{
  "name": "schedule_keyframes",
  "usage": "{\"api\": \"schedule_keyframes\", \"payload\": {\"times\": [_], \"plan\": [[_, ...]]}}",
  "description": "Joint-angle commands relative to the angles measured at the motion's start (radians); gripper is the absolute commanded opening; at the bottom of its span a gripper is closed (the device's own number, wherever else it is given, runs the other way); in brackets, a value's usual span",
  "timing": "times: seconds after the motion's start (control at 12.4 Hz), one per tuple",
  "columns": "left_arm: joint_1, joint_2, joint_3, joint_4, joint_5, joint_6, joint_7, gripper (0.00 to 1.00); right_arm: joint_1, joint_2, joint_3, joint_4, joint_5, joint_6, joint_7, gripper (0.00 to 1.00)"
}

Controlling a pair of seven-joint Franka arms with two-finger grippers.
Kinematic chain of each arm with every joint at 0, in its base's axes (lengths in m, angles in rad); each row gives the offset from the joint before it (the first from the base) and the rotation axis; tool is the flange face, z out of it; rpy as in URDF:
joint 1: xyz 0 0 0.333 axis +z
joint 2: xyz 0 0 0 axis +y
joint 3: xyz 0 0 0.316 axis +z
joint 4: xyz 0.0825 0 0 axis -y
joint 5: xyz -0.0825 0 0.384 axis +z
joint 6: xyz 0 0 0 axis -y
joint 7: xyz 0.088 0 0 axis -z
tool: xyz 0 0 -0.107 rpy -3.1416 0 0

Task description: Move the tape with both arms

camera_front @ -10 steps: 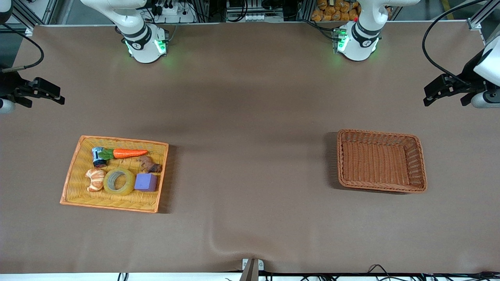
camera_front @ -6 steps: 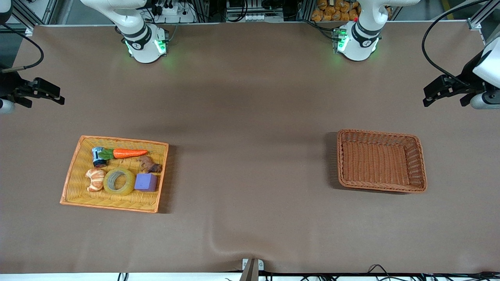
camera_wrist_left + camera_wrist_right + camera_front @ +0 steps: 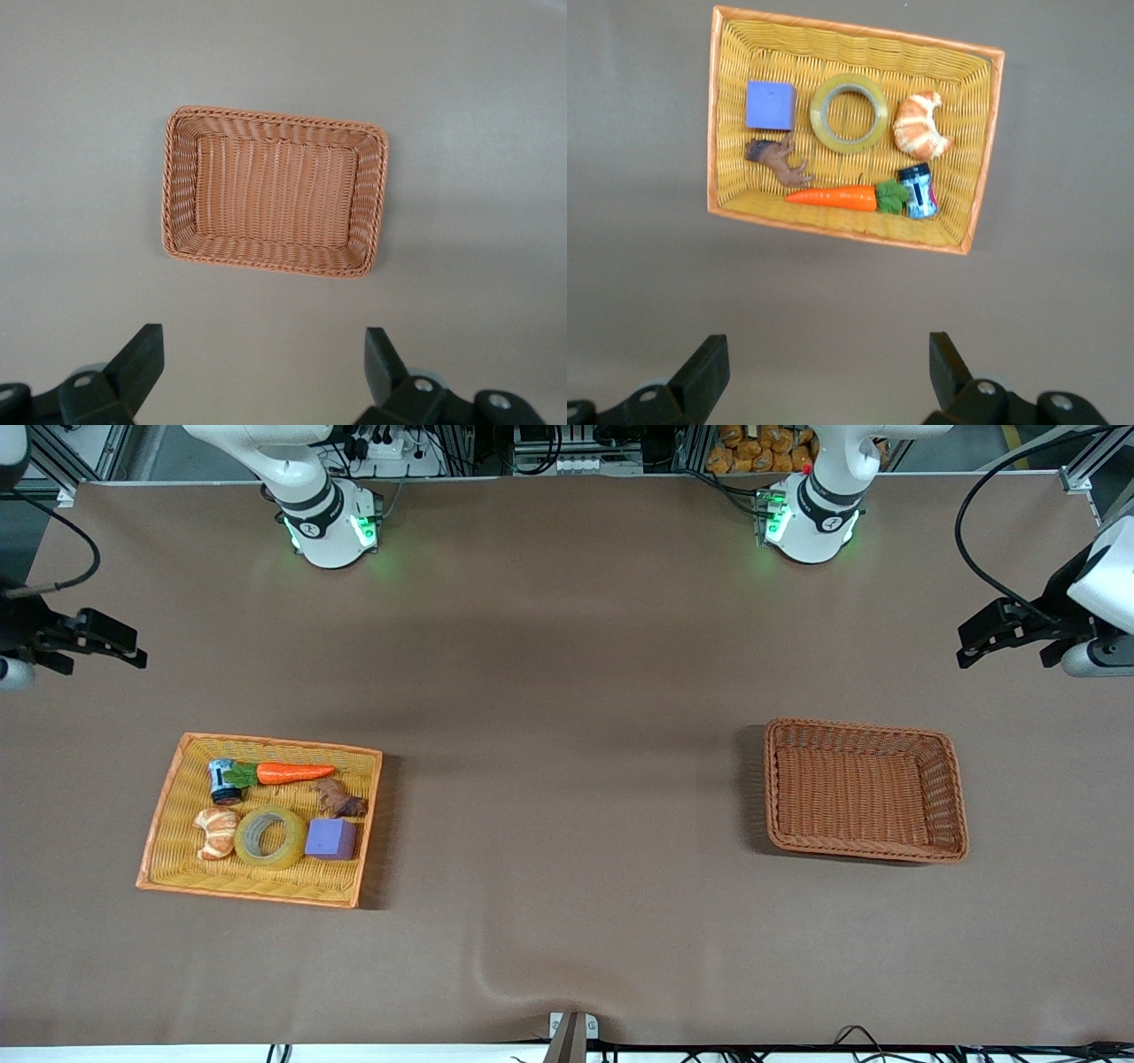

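Observation:
My right gripper grabs the tape by its ring side [image 3: 297, 838] [image 3: 820, 112] next, to lift it from the yellow wicker tray.
The tape [image 3: 270, 837], a yellowish translucent ring with a grey core, lies flat in the yellow wicker tray [image 3: 168, 828] between a croissant and a purple cube. It also shows in the right wrist view [image 3: 849, 113]. My right gripper [image 3: 124, 651] is open and empty, high over the table at the right arm's end, above bare cloth beside the tray [image 3: 833, 359]. My left gripper [image 3: 979, 646] is open and empty, high over the table at the left arm's end [image 3: 264, 354], beside the brown basket [image 3: 939, 744].
The tray also holds a croissant [image 3: 216, 832], a purple cube [image 3: 331, 838], a carrot [image 3: 292, 772], a small can [image 3: 223, 779] and a brown figure [image 3: 338, 799]. The brown wicker basket [image 3: 177, 204] has nothing in it. Brown cloth covers the table.
Both grippers have drifted slightly toward the front camera; the left one also edged toward the table's middle. Nothing on the table has moved.

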State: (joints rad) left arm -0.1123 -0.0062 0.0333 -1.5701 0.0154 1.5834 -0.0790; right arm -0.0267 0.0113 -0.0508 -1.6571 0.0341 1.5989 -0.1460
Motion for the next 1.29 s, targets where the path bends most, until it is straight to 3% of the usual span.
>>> {"api": "schedule_keyframes", "payload": {"times": [0.0, 0.24, 0.57, 1.05, 1.21], "plan": [[0.000, 0.006, -0.001, 0.004, 0.005, -0.016, 0.010, 1.00, 0.005, 0.114, 0.003, 0.004, 0.001, 0.090, -0.006, 1.00], [-0.003, 0.015, -0.003, -0.002, 0.005, -0.014, 0.007, 1.00, 0.037, 0.243, 0.005, -0.041, 0.033, 0.293, -0.010, 1.00], [0.000, 0.031, -0.018, -0.013, -0.003, 0.000, 0.005, 1.00, 0.033, 0.382, 0.005, -0.147, 0.070, 0.562, -0.271, 1.00], [-0.004, 0.052, -0.024, -0.010, -0.009, 0.023, -0.005, 1.00, 0.045, 0.576, 0.006, -0.139, 0.073, 0.740, -0.345, 1.00], [-0.004, 0.060, -0.024, -0.010, -0.009, 0.029, -0.005, 1.00, 0.074, 0.605, 0.005, -0.104, 0.081, 0.739, -0.337, 1.00]]}}
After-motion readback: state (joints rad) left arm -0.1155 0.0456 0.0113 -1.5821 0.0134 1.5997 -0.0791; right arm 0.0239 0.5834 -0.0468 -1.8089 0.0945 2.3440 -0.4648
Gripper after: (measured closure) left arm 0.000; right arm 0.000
